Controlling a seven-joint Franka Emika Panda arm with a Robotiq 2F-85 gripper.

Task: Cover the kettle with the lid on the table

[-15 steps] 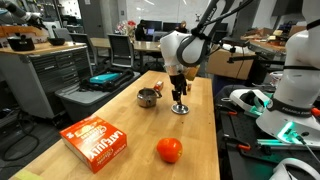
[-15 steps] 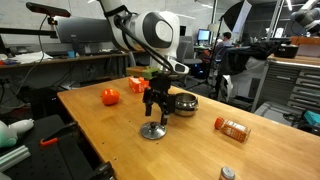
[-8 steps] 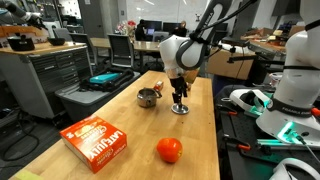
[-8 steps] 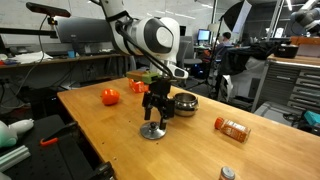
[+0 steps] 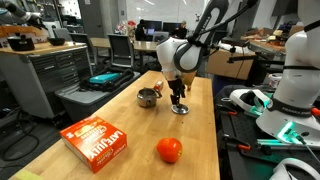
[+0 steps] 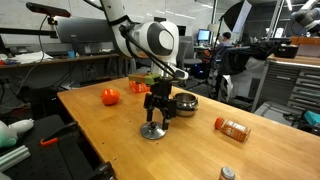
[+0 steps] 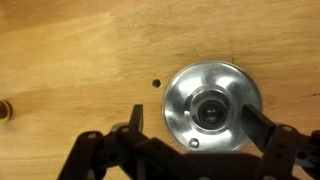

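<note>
My open fingers reach down to the lid with the knob (image 5: 180,107) between them, so it is time to close, and closing now would catch the knob.
The lid (image 7: 205,85), a flat shiny silver disc with a dark knob, lies on the wooden table directly under my gripper (image 7: 197,122). The gripper is open and nothing is held; its two dark fingers (image 7: 136,122) stand on either side of the disc, just above it. In both exterior views the gripper (image 5: 178,97) (image 6: 155,112) hangs over the lid (image 5: 180,109) (image 6: 153,132). The kettle (image 5: 147,97) (image 6: 183,103), a squat silver pot, stands uncovered a short way beside the lid.
An orange-red vegetable (image 5: 169,150) (image 6: 110,96) and a red box (image 5: 96,139) lie on the table (image 5: 130,125). An orange bottle (image 6: 232,128) lies on its side past the kettle. A tiny round yellow object (image 7: 4,108) sits at the wrist view's left edge.
The arm's wrist has come down toward the lid. The jaws stay open, and the lid and kettle have not moved.
</note>
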